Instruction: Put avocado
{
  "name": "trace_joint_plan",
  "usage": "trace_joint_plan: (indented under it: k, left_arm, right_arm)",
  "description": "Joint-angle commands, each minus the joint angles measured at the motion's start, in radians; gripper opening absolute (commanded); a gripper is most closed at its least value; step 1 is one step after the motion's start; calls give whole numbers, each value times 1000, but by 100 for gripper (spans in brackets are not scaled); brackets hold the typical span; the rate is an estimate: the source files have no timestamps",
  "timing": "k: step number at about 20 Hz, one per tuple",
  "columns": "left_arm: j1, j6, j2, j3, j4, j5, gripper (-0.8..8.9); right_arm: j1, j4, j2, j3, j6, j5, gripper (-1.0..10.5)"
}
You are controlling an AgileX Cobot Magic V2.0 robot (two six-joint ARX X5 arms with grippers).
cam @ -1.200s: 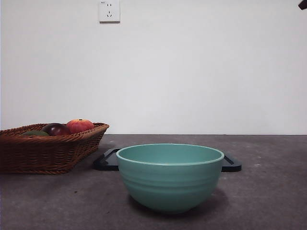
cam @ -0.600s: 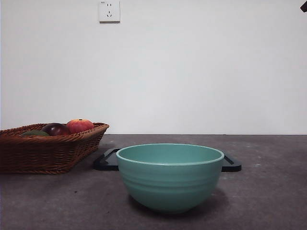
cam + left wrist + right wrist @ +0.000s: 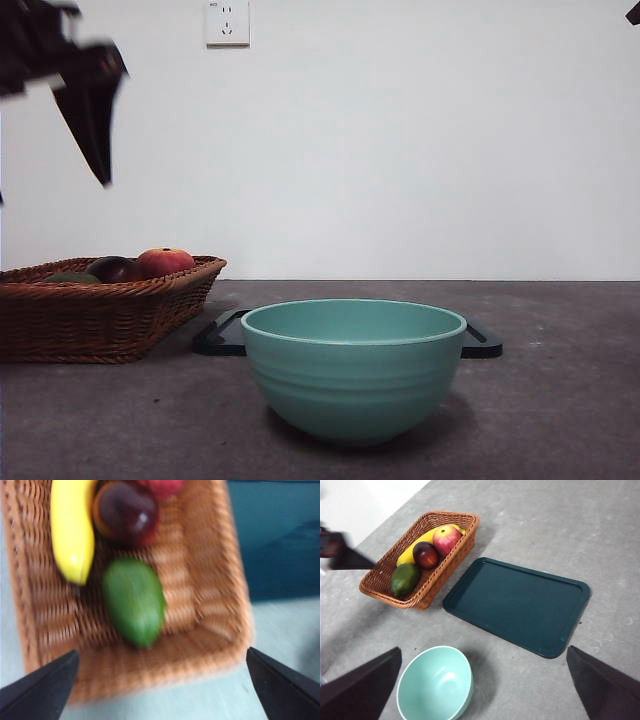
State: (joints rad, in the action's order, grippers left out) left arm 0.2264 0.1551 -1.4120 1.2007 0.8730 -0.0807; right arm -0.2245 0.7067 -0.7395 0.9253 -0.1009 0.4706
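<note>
The left gripper will next take hold of the avocado around its rounded middle (image 3: 134,600). The robot will then put it in the teal bowl.
The avocado (image 3: 134,601), dull green and rounded, lies in a wicker basket (image 3: 150,675) beside a banana (image 3: 72,525) and a dark maroon fruit (image 3: 125,512). My left gripper (image 3: 161,652) hovers open above the basket's near end, over the avocado and apart from it. In the front view the left gripper (image 3: 90,110) is a blurred dark shape high above the basket (image 3: 100,320), where only a sliver of the avocado (image 3: 70,278) shows. The right wrist view shows the avocado (image 3: 405,578) at the basket's end. My right gripper (image 3: 483,649) is open and empty, high above the table.
A teal bowl (image 3: 353,370) stands at the front middle of the table, also seen in the right wrist view (image 3: 435,682). A dark green tray (image 3: 520,605) lies behind it. A red-orange fruit (image 3: 165,262) sits in the basket. The right arm shows as a black tip (image 3: 631,12).
The left arm has come into the front view from the top left and now hangs above the basket. The fruits, bowl and tray have not moved.
</note>
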Motion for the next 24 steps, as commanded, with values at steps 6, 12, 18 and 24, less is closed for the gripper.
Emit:
trace_joint_plan:
  k: [6, 12, 18, 24]
  left_arm:
    - [-42, 26, -281, 77, -60, 6, 611]
    - [-50, 41, -385, 77, -128, 2, 580]
    - [-51, 41, -408, 77, -147, 2, 427]
    - [-51, 40, -408, 95, -116, -10, 153]
  right_arm:
    - [-5, -10, -4, 19, 7, 2, 534]
    - [-5, -10, -3, 19, 7, 2, 534]
    - [-5, -5, -4, 19, 7, 2, 534]
    - [-5, 4, -4, 19, 8, 2, 534]
